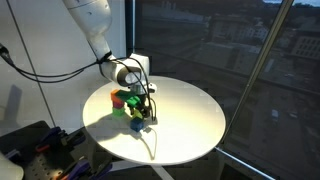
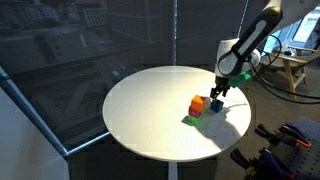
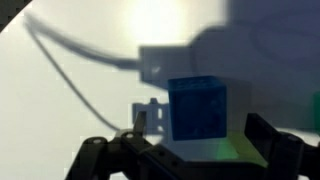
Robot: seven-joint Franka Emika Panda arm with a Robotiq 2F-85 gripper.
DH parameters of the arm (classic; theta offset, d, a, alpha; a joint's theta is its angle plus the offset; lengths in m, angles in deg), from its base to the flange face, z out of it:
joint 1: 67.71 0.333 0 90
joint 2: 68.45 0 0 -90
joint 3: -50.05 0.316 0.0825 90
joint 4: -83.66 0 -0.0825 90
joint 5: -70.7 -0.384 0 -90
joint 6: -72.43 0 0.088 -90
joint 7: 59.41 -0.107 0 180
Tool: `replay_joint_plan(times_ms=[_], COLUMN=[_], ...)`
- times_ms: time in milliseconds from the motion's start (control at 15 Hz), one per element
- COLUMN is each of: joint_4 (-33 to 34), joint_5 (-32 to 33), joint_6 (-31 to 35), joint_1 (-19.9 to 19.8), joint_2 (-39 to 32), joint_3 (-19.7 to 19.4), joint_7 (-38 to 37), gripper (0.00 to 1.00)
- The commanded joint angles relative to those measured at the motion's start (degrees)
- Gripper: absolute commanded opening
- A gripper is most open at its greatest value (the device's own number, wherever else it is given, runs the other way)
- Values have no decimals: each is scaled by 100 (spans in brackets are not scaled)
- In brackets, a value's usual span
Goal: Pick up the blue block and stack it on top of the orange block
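My gripper is open above the block, which shows below and between my fingers, so it isn't ready to close yet. It should come down open first, then close on the blue block [image 1: 137,125] [image 3: 197,108].
The blue block [image 3: 197,108] is a small dark cube on the white table. In the wrist view it lies between my two fingers with a gap on each side. My gripper [image 3: 200,128] is open and hangs just above the block, fingers either side. In both exterior views the gripper [image 1: 143,106] [image 2: 220,92] points down over the block cluster. The blue block [image 2: 214,104] sits on the table beside the stack that has the orange block [image 2: 198,104] as its top cube.
A green cube [image 2: 190,118] [image 1: 121,109] lies at the bottom of the stack, and a green patch [image 3: 232,150] shows under the jaws. The round white table [image 1: 185,115] [image 2: 150,110] stands beside dark windows. A cable shadow crosses the tabletop.
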Motion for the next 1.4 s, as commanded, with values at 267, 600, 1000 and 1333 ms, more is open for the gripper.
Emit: replay_joint_plan(times_ms=[267,600,1000,1333], joint_4=[-5,21,71,94], joint_5=[256,254,242,254], joint_6=[355,429,350,274], joint_1=[84,121,139,189], joint_2=[-196,-335,-447,-469], joint_3=[-88,-101,-139,-188], joint_7=[-20,-33,-74,-128], gripper=[100,100,63,32])
